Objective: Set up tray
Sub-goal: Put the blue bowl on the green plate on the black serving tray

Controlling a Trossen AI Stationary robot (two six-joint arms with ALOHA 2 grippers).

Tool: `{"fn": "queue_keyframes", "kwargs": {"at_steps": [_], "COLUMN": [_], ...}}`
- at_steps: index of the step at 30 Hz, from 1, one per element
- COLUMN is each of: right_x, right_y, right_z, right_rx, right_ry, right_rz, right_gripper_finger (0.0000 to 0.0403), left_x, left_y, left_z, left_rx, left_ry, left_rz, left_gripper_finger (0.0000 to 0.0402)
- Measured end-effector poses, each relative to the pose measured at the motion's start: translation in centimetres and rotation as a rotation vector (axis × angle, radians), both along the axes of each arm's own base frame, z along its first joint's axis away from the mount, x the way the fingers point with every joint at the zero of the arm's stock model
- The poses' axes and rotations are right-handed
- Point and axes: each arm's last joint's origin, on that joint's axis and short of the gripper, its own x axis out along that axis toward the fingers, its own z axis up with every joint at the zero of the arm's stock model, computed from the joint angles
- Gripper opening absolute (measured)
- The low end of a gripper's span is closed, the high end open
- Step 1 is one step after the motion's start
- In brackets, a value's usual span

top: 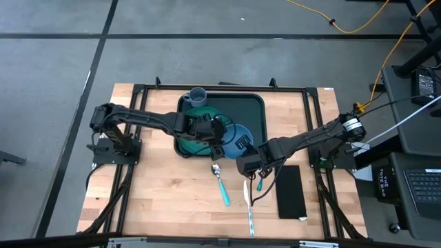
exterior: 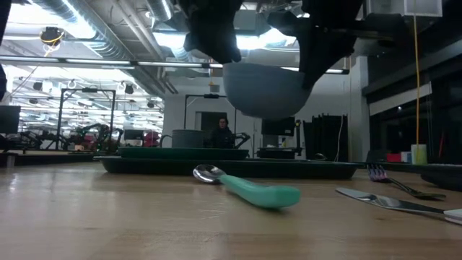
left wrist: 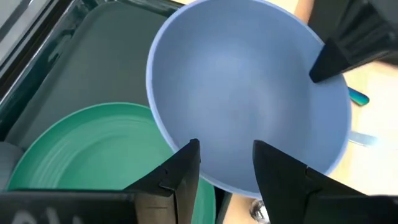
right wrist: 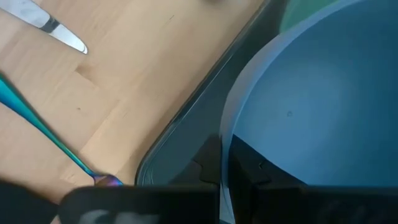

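Observation:
I need to move my left gripper about 3 cm toward the bowl's rim on the green plate's side and lower it about 1 cm before I close it on the bowl, because both fingers are over the bowl's inside and its rim (left wrist: 217, 182) slants across them.
A light blue bowl (top: 239, 133) (exterior: 263, 90) hangs in the air above the near right part of the dark green tray (top: 255, 110) (exterior: 144, 165). My right gripper (top: 244, 150) (right wrist: 227, 168) is shut on the bowl's rim. My left gripper (top: 220, 134) (left wrist: 227, 155) is open, and its fingers stand at the bowl's opposite rim above the round green plate (top: 200, 116) (left wrist: 93, 149). I cannot tell whether they touch the bowl. The plate lies flat in the tray, and a grey cup (top: 198, 94) stands at the tray's far left corner. My right gripper holds the bowl by its rim (right wrist: 231, 146), one finger inside the hollow (left wrist: 345, 43) and one outside. It comes from the table's near right side, slanting down. The bowl is lifted clear, mouth up, its bottom (exterior: 263, 112) well above the tray.
On the wood near the tray lie a teal-handled spoon (top: 222, 182) (exterior: 253, 189), a knife (top: 249, 207) (exterior: 390, 202) and a fork (exterior: 393, 180) (right wrist: 37, 124). A flat black napkin (top: 290, 191) lies to their right. The tray's far right corner is bare.

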Motion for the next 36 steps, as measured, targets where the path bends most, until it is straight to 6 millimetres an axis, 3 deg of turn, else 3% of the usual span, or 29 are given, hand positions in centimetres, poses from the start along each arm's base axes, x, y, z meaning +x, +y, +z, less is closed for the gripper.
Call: {"fn": "queue_keyframes", "kwargs": {"at_steps": [15,22,36], "right_x": [0.0,0.0,0.1], "right_y": [0.0,0.0,0.1], "right_z": [0.0,0.0,0.1], "right_rx": [0.002,0.002,0.005], "right_ry": [-0.002,-0.004,-0.013], "right_rz": [-0.001,-0.002,-0.002], "right_gripper_finger": [0.0012,0.0012,0.0012], "left_x": [-0.1,0.3,0.2], "left_y": [0.5,0.6,1.1], "left_z": [0.2,1.8,1.1], "left_rx": [0.027,0.126,0.177], "left_ry": [0.011,-0.031,0.003], "left_rz": [-0.068,-0.103,-0.031], "left_gripper_finger": [0.0144,0.0144,0.0144]}}
